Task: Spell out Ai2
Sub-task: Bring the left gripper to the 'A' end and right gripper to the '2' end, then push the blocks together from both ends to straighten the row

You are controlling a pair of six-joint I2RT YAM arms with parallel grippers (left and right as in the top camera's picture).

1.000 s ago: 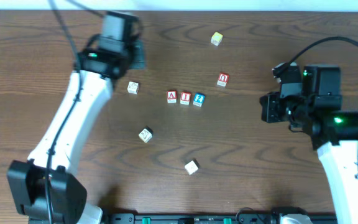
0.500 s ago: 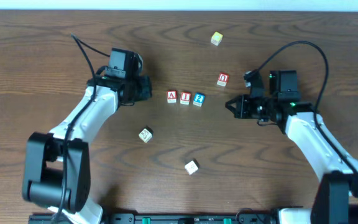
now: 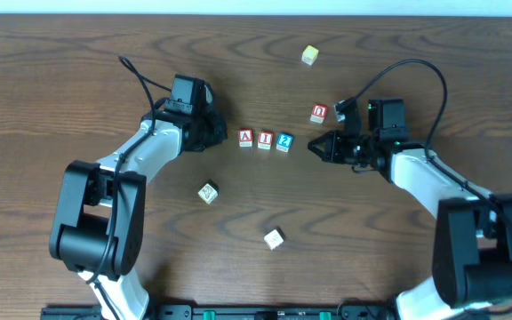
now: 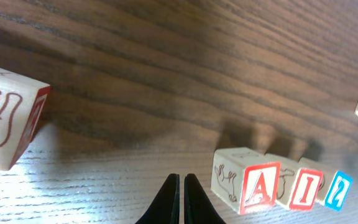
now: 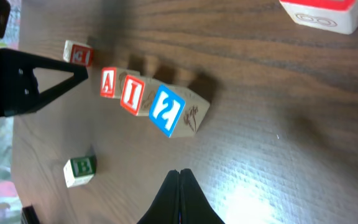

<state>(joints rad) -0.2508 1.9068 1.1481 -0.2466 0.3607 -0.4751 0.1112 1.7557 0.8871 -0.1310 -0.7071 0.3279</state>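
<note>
I would leave the red A behind if I lifted my left gripper now. My closed fingers are beside it.
Three blocks stand in a row mid-table: a red A (image 3: 245, 138), a red I (image 3: 264, 140) and a blue 2 (image 3: 284, 140), side by side with small gaps between them. My left gripper (image 3: 221, 135) is shut and empty, low over the table just left of the A. In the left wrist view its tips (image 4: 180, 180) sit left of the A (image 4: 258, 186), I (image 4: 306, 190) and 2 (image 4: 339, 191). My right gripper (image 3: 313, 147) is shut and empty, just right of the 2. Its tips (image 5: 179, 173) point toward the 2 (image 5: 168, 111), I (image 5: 132, 93) and A (image 5: 108, 83).
Loose blocks lie around: a yellow one (image 3: 309, 55) at the back, a red-faced one (image 3: 318, 113) near the right gripper, one (image 3: 207, 192) front left, and one (image 3: 274, 238) near the front. A red-edged block (image 4: 5, 124) sits by the left gripper.
Both arms have come down and inward toward the row. The left gripper now sits just left of the A, the right gripper just right of the 2. The row has not moved.
</note>
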